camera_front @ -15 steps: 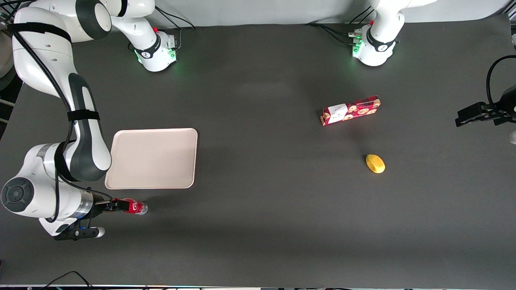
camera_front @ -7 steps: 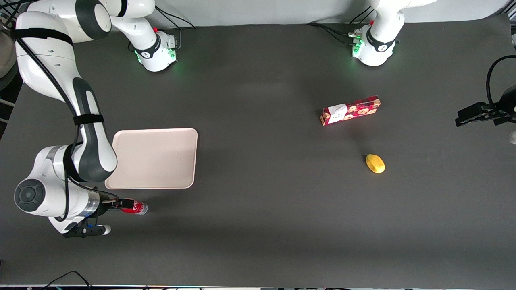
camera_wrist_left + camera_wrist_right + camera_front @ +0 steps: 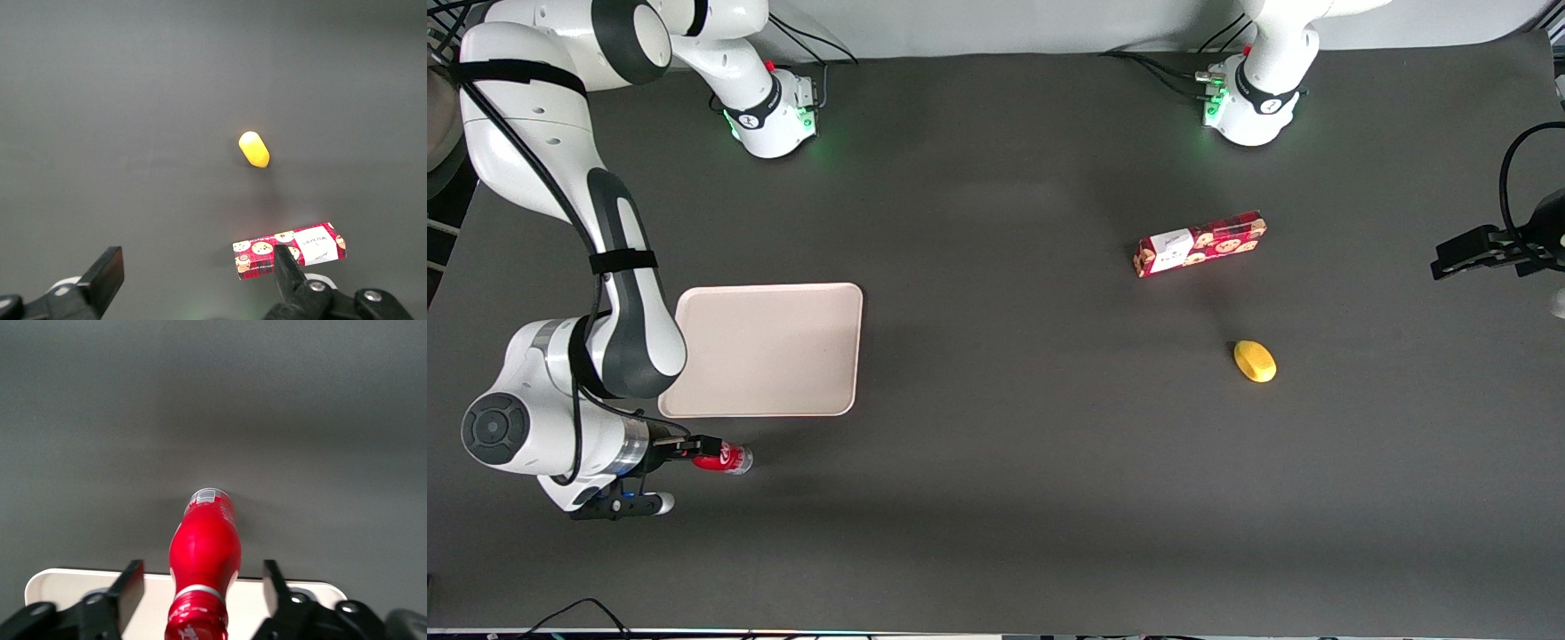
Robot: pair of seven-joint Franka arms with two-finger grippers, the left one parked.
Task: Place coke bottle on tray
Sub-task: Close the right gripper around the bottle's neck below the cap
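I should next place the coke bottle on the tray (image 3: 80, 587), so I should grab the bottle by its capped neck (image 3: 197, 613) with my right gripper.
The coke bottle (image 3: 727, 460) is small and red and stands upright on the dark table, just nearer to the front camera than the tray (image 3: 765, 348). The tray is large, pale beige-pink and holds nothing. My right gripper (image 3: 704, 450) reaches in low from the working arm's end, with its jaws open on either side of the bottle's cap and neck. In the right wrist view the bottle (image 3: 205, 553) points base away from the camera. It sits between the two fingers of the gripper (image 3: 201, 568), with a gap on each side.
A long red cookie box (image 3: 1199, 244) and a yellow lemon-like fruit (image 3: 1255, 361) lie toward the parked arm's end of the table. Both also show in the left wrist view, the box (image 3: 289, 249) and the fruit (image 3: 254, 149).
The right arm has shifted a little toward the bottle, bringing the open fingers farther along its neck. The bottle and tray have not moved.
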